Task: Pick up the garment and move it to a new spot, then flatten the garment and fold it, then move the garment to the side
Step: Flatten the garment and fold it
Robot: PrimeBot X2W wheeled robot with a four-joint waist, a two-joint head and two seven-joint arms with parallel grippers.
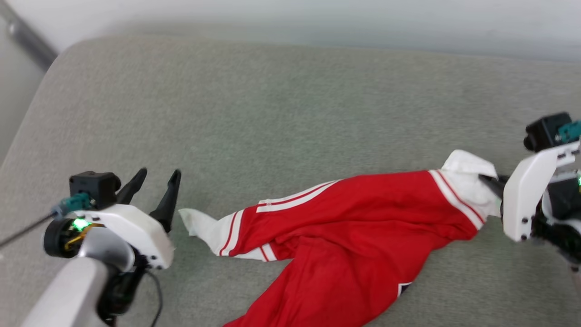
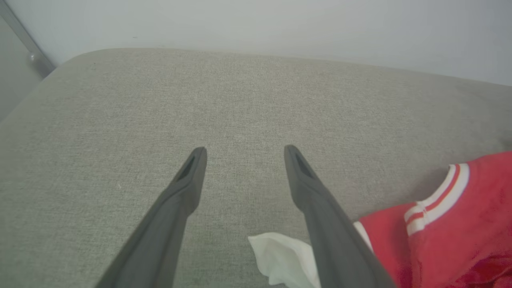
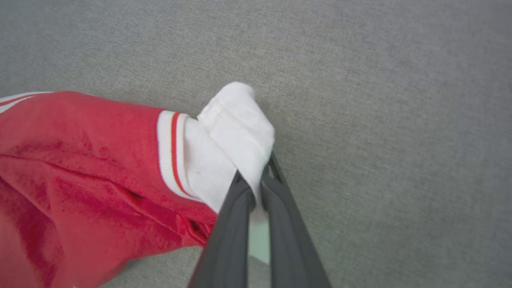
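My left gripper pinches the garment by its white sleeve end [image 1: 200, 227] next, where a narrow edge sticks up, since the red body [image 1: 348, 261] lies bunched and slack.
The garment [image 1: 345, 218], a red shirt with white, red-striped sleeve ends, lies bunched across the grey cushion [image 1: 281, 104]. My right gripper [image 1: 492, 184] is shut on the white end of its right sleeve [image 3: 240, 132], the cloth pinched between the two dark fingers [image 3: 236, 208]. My left gripper [image 1: 156, 179] stands open just left of the other white sleeve end [image 1: 199, 225], not touching it. In the left wrist view that sleeve end [image 2: 280, 256] lies beside the right finger [image 2: 320, 216], and red cloth [image 2: 460, 224] lies at the lower right.
The grey cushion stretches wide and bare behind the shirt, up to a pale wall [image 1: 317, 18]. Its rounded left corner [image 1: 68, 50] drops away beside a grey metal rail [image 1: 27, 38]. A dark print edge [image 1: 404, 288] peeks from under the shirt's lower fold.
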